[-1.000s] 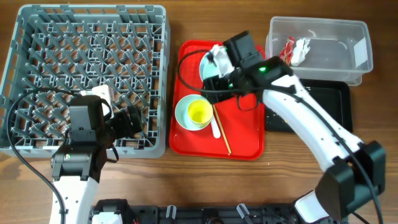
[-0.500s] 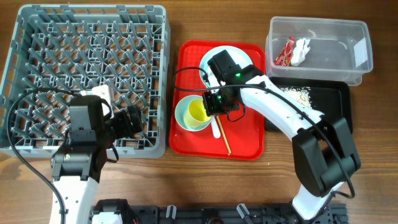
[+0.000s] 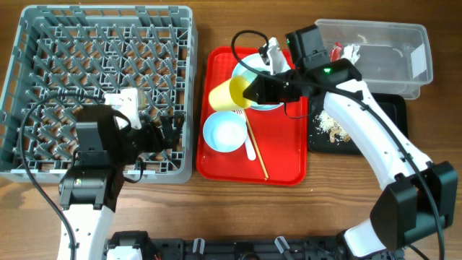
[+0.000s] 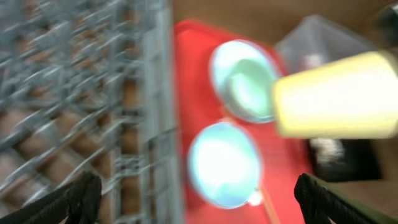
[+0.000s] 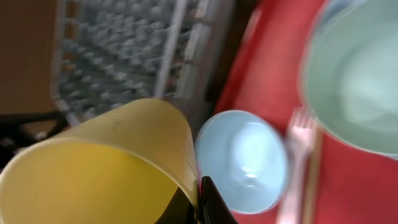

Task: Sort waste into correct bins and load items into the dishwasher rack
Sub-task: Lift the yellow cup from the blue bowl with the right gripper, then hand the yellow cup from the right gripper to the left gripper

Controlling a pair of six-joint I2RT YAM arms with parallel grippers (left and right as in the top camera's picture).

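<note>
I will grab across the yellow cup's closed base end (image 3: 216, 99) with my left gripper next. The cup's rim then stays free for loading into the dishwasher rack (image 3: 43, 43).
My right gripper (image 3: 250, 91) is shut on the rim of the small yellow cup (image 3: 229, 94), holding it tipped on its side above the red tray (image 3: 289, 162). In the right wrist view the fingers (image 5: 208, 202) pinch the cup (image 5: 106, 168) wall. Below the cup, a pale blue bowl (image 3: 224, 133) stands empty on the tray. A second bowl (image 4: 245, 81) sits behind it, partly under my right arm. The white fork (image 3: 250, 149) and the wooden stick (image 3: 258, 157) lie beside the front bowl. My left gripper (image 3: 164, 134) hangs open over the right edge of the grey dishwasher rack (image 3: 43, 43).
The clear tub (image 3: 390, 65) at the back right holds the red wrapper (image 3: 334, 55) and white tissue (image 3: 351, 52). In front of it, the black tray (image 3: 375, 115) carries rice scraps (image 3: 332, 128). My right arm spans from the table's front right across the black tray.
My right gripper shut on the yellow cup in the front bowl and lifted it up and back, tipping it sideways. My left gripper has shifted slightly right and stays open.
</note>
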